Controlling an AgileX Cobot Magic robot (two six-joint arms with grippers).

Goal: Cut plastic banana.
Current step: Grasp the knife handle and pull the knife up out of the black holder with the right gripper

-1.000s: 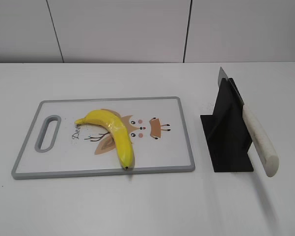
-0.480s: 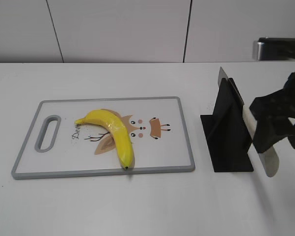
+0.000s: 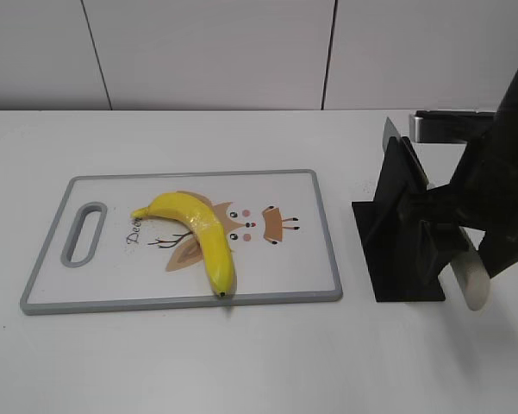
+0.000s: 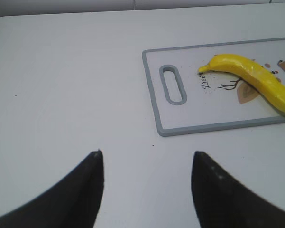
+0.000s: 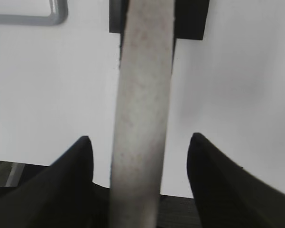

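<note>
Next, the right gripper picks up the knife by its off-white handle [image 3: 471, 276] to cut the plastic banana [image 3: 198, 231].
The plastic banana [image 3: 198, 231] lies curved on the grey-rimmed white cutting board [image 3: 319, 226]; both show in the left wrist view, the banana [image 4: 252, 78] and the board [image 4: 154, 90]. A knife with a white handle [image 3: 471, 283] rests in a black stand [image 3: 401, 233] right of the board. My right gripper [image 3: 452, 250] is open with its fingers on either side of the knife handle [image 5: 143, 95], not closed on it. My left gripper [image 4: 147, 156] is open and empty above bare table left of the board; it is out of the exterior view.
The white table [image 3: 241, 362] spreads around the board. A white panelled wall [image 3: 207, 52] stands behind. The right arm's dark body [image 3: 508, 172] covers the stand's right side.
My right arm has come in from the right and lowered over the knife handle, now straddling it. The banana, board and stand have not moved.
</note>
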